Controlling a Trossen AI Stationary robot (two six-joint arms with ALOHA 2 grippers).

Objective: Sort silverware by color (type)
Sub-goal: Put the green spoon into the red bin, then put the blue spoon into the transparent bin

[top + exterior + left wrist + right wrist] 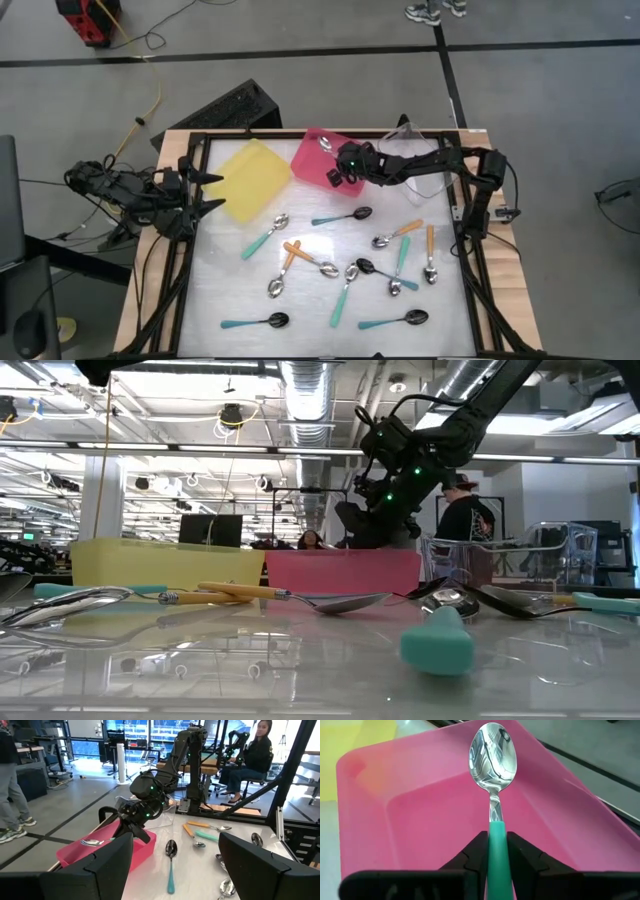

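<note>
The silver bowl hangs low inside the rim of the pink tray (312, 168), so it is time for my right gripper to open.
My right gripper (338, 172) hangs over the pink tray (312, 168) at the table's far middle, shut on a teal-handled spoon (493, 755) with a shiny silver bowl. The bowl (326, 145) reaches out over the tray's far side. My left gripper (205, 192) waits open at the table's left edge beside the yellow tray (250, 178), with nothing between its fingers. Several more teal- and orange-handled spoons (340, 215) lie flat on the table's middle and near part. My right gripper pinches the spoon's teal handle (496, 840) between its two fingers, close to where the handle meets the metal neck. The fingers come slanting down from the table's right, in line with the spoon. The bowl (91, 842) sticks out ahead of them, over the pink tray.
A clear tray (412, 140) stands at the far right, behind my right arm. Loose spoons (395, 280) are scattered from the table's middle to its near edge. A dark frame (470, 250) runs round the table. People show in the room beyond.
</note>
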